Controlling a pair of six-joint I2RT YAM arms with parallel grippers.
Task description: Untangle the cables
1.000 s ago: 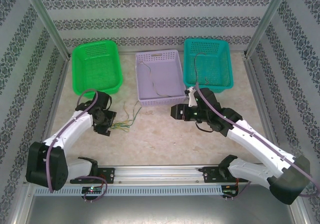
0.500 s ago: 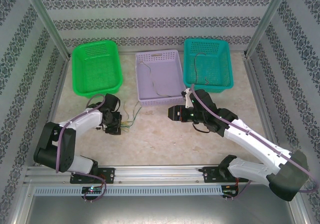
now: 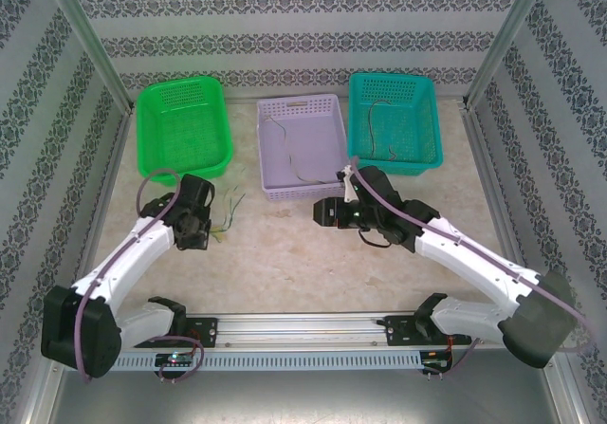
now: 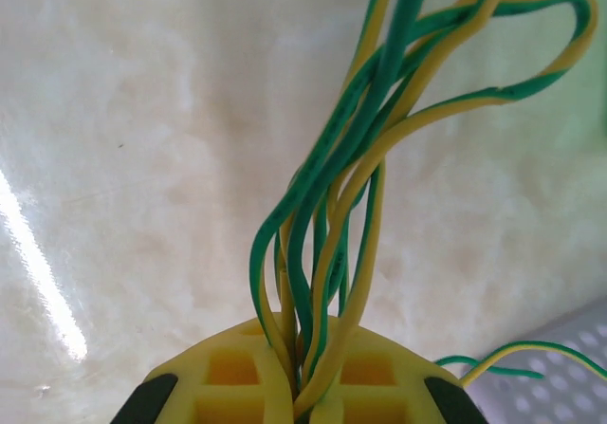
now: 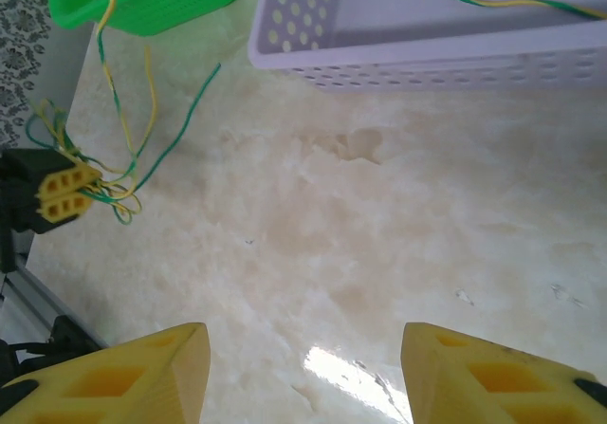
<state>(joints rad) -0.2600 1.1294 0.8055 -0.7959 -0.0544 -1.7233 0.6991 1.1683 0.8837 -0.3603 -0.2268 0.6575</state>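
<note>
The right gripper grabs one green-and-yellow cable near its free tip [image 3: 240, 198] [image 5: 210, 80] next, to pull it out of the bundle.
A bundle of thin green-and-yellow cables [image 4: 322, 215] rises from between the yellow pads of my left gripper [image 4: 302, 396], which is shut on it. In the top view the left gripper [image 3: 196, 227] sits in front of the green basket, and the cables [image 3: 226, 217] fan out to its right on the table. My right gripper [image 3: 322, 211] hovers in front of the lilac basket. Its jaws [image 5: 303, 348] are open over bare marble with nothing between them. From the right wrist view the left gripper [image 5: 62, 194] and the cables [image 5: 123, 192] are at the far left.
Three baskets line the back: green [image 3: 182, 125], lilac [image 3: 327, 111] and teal [image 3: 394, 87]. One loose cable [image 3: 285, 149] lies in the lilac basket and another [image 3: 375, 125] in the teal one. Patterned walls close in both sides.
My left gripper has closed on the cable bundle and drawn it left, away from the lilac basket. The right gripper has crept slightly left, still open.
</note>
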